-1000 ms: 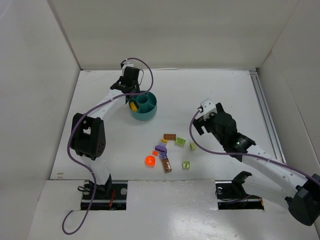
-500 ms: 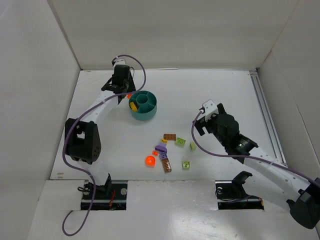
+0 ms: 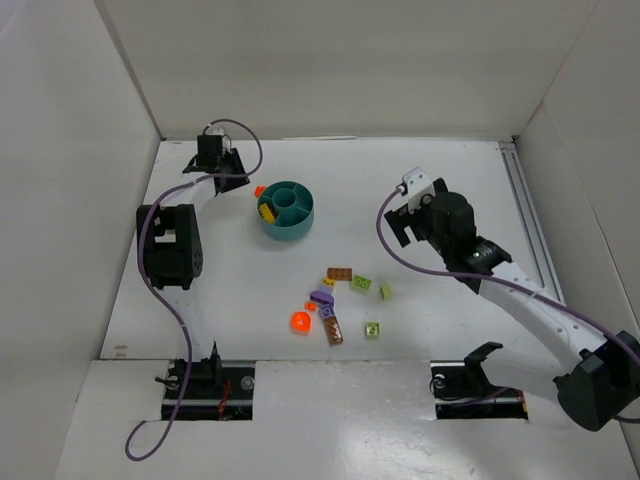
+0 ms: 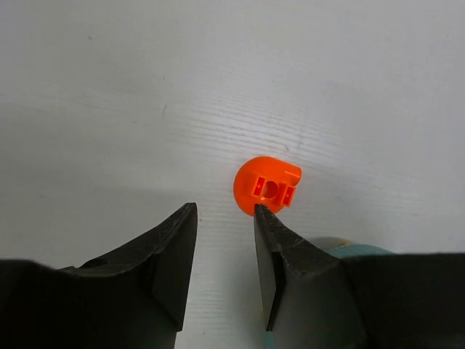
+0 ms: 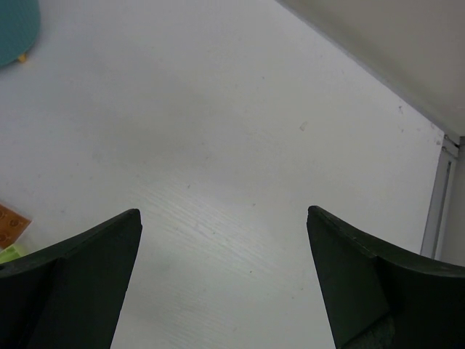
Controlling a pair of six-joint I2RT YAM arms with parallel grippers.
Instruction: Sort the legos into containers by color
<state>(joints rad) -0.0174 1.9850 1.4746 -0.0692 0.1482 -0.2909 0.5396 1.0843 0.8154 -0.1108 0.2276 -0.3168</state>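
The orange-red lego (image 3: pixel 260 190) (image 4: pixel 267 186) is beside the bit of table that the gripper's fingers are around, so my left gripper will first move toward the dish and then close on the lego.
The round teal dish (image 3: pixel 297 222) stands at the back left; a yellow lego (image 3: pixel 267 211) lies in one of its sections. A small orange-red round lego (image 3: pixel 260 190) lies on the table just outside the dish's left rim. In the left wrist view this lego (image 4: pixel 267 187) sits just ahead of the right fingertip, not held. My left gripper (image 3: pixel 236 178) (image 4: pixel 224 208) is slightly open and empty, left of the dish (image 4: pixel 350 249). My right gripper (image 3: pixel 406 214) (image 5: pixel 223 211) is wide open and empty over bare table. Loose legos lie mid-table: brown (image 3: pixel 339 273), green (image 3: pixel 361 283), purple (image 3: pixel 321 297), orange (image 3: pixel 300 321).
White walls close in the table on the left, back and right. A metal rail (image 3: pixel 528 230) runs along the right side. The right wrist view catches the dish's edge (image 5: pixel 14 29) and a brown brick (image 5: pixel 10 225) at its left border.
My left gripper has drawn back from over the dish to its left; the orange-red lego now lies on the table beside the rim. My right arm has shifted slightly towards the back.
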